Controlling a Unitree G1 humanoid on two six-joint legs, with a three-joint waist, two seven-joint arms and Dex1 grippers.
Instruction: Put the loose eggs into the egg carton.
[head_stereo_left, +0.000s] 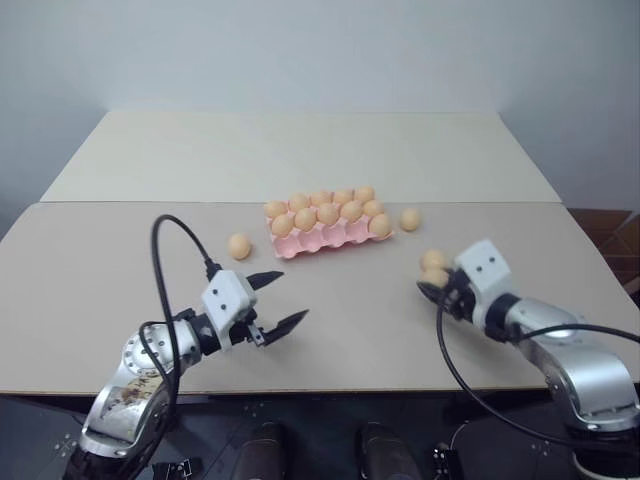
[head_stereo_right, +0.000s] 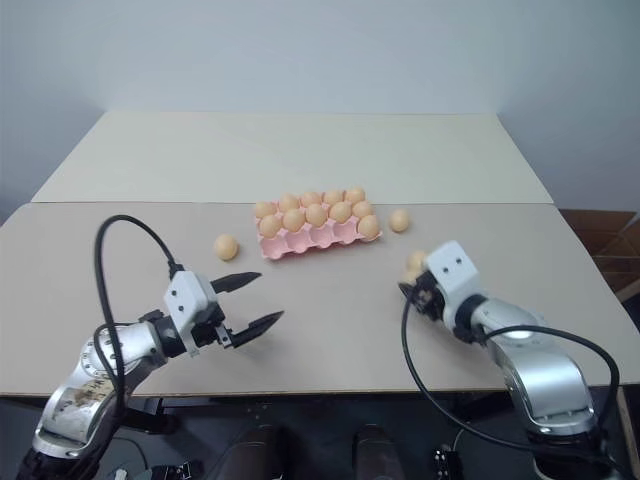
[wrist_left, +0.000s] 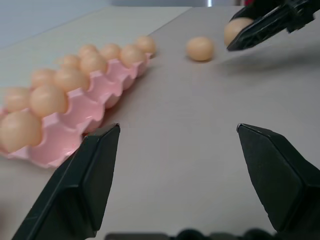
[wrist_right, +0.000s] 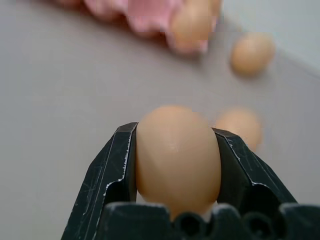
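Note:
The egg in my right gripper is still short of the pink carton (head_stereo_left: 303, 244), so I should move it about 15 cm across, over the carton, before my right gripper lets it go.
The pink egg carton (head_stereo_left: 303, 244) lies at mid-table with several tan eggs in its cups. My right gripper (head_stereo_left: 433, 286) is to its right and nearer me, shut on one loose egg (wrist_right: 177, 155) held just above the table. A second loose egg (head_stereo_left: 432, 259) rests right behind it, and a third (head_stereo_left: 409, 219) lies by the carton's right end. Another loose egg (head_stereo_left: 238, 246) sits left of the carton. My left gripper (head_stereo_left: 280, 301) hovers open and empty near the front edge, pointing toward the carton.
The work surface is a beige table (head_stereo_left: 120, 270) with a second table (head_stereo_left: 300, 150) butted against its far edge. A black cable (head_stereo_left: 165, 250) loops above my left arm. A blank wall stands behind.

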